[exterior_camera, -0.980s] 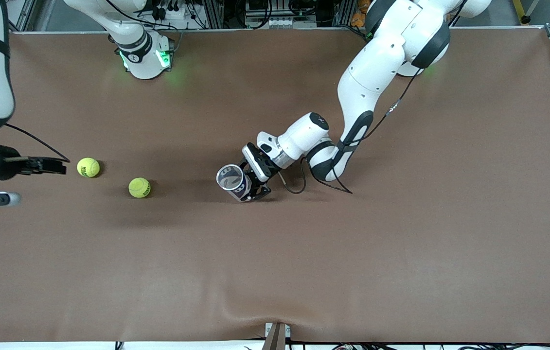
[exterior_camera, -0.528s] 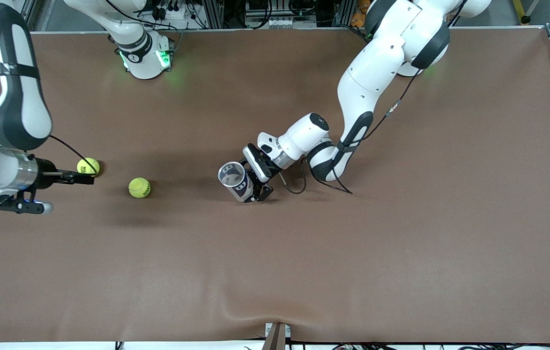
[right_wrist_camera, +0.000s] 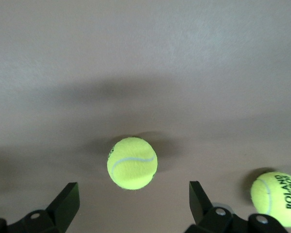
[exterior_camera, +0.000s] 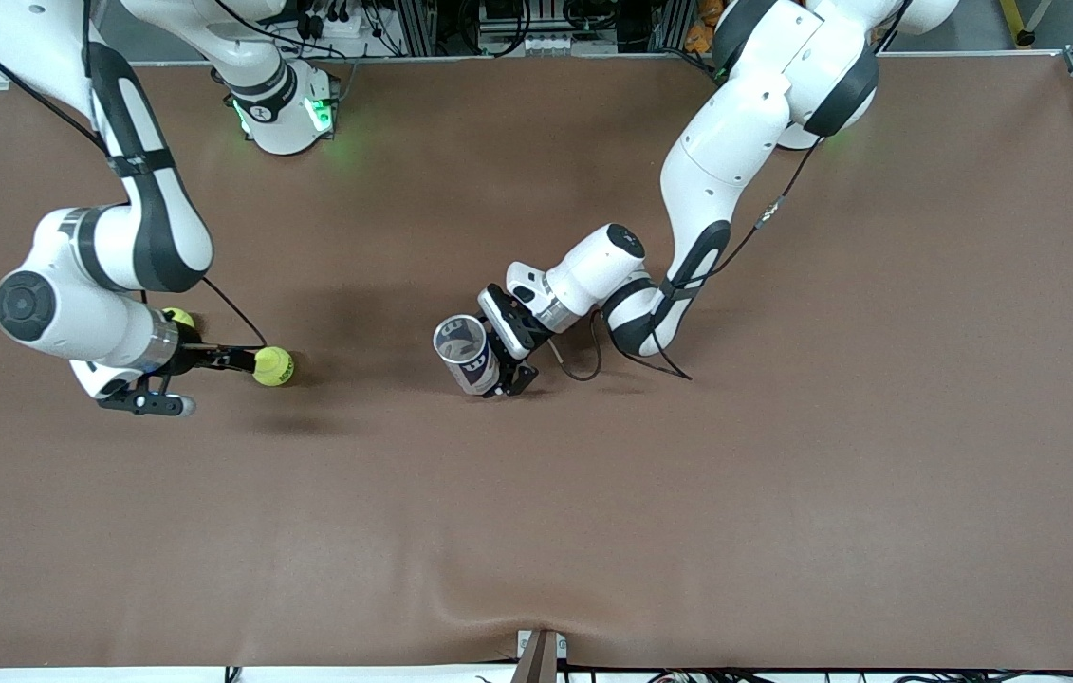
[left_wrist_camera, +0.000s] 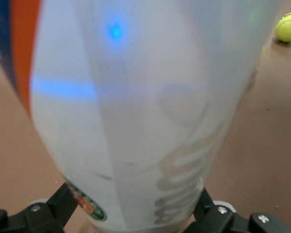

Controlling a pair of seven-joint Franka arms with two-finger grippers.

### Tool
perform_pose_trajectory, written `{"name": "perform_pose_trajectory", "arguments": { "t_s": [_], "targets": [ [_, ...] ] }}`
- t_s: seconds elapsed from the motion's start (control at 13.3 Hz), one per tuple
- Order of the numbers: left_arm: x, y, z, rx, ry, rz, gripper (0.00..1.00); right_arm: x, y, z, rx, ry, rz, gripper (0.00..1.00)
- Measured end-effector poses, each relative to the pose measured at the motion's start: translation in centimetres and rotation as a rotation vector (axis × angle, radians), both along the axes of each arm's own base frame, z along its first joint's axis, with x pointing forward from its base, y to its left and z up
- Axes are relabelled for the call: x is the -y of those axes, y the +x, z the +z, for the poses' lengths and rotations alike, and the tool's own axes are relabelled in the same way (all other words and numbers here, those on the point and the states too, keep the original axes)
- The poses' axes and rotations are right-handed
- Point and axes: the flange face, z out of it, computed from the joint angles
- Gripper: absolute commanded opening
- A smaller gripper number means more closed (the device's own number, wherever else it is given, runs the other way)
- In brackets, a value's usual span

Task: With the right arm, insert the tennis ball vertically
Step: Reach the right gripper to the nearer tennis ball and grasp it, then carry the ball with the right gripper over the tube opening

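Note:
My right gripper will next take the tennis ball by its round sides, so that it can go vertically into the clear ball can (exterior_camera: 465,353).
Two yellow tennis balls lie on the brown table. One ball (exterior_camera: 272,365) lies just ahead of my right gripper (exterior_camera: 234,359), which is open and low over the table. In the right wrist view this ball (right_wrist_camera: 132,162) sits centred just past the two fingertips of the right gripper (right_wrist_camera: 132,190), untouched. The other ball (exterior_camera: 179,318) lies beside the right wrist, partly hidden by the arm; it also shows in the right wrist view (right_wrist_camera: 276,192). My left gripper (exterior_camera: 504,359) is shut on a clear ball can (exterior_camera: 465,353) with a dark blue label, its open mouth tilted upward. The can (left_wrist_camera: 136,97) fills the left wrist view.
The right arm's base (exterior_camera: 282,109) with green lights stands at the table's back edge. A black cable (exterior_camera: 583,360) loops on the table beside the left wrist. One ball (left_wrist_camera: 287,26) shows past the can in the left wrist view.
My right arm has swung in from the table's end, passed the first ball and brought its open gripper up to the second ball. The left gripper has shifted slightly with the can.

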Motion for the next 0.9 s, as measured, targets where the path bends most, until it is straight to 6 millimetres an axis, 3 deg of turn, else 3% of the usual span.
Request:
{"name": "perform_pose_trajectory", "arguments": {
  "t_s": [0.53, 0.75, 0.83, 0.9],
  "targets": [
    [-0.5, -0.9, 0.7, -0.010, 0.009, -0.009, 1.00, -2.0, -0.7, -5.6, -0.012, -0.021, -0.049, 1.00],
    [-0.8, -1.0, 1.4, -0.010, 0.011, -0.009, 1.00, -1.9, -1.2, -8.0, -0.008, -0.027, -0.056, 1.00],
    [-0.8, -1.0, 1.5, -0.011, 0.010, -0.009, 1.00, -1.9, -1.5, -8.5, -0.014, -0.028, -0.057, 0.89],
    [-0.8, -1.1, 1.6, -0.012, 0.008, -0.010, 1.00, -1.8, -1.7, -9.0, -0.019, -0.030, -0.058, 0.60]
  ]
}}
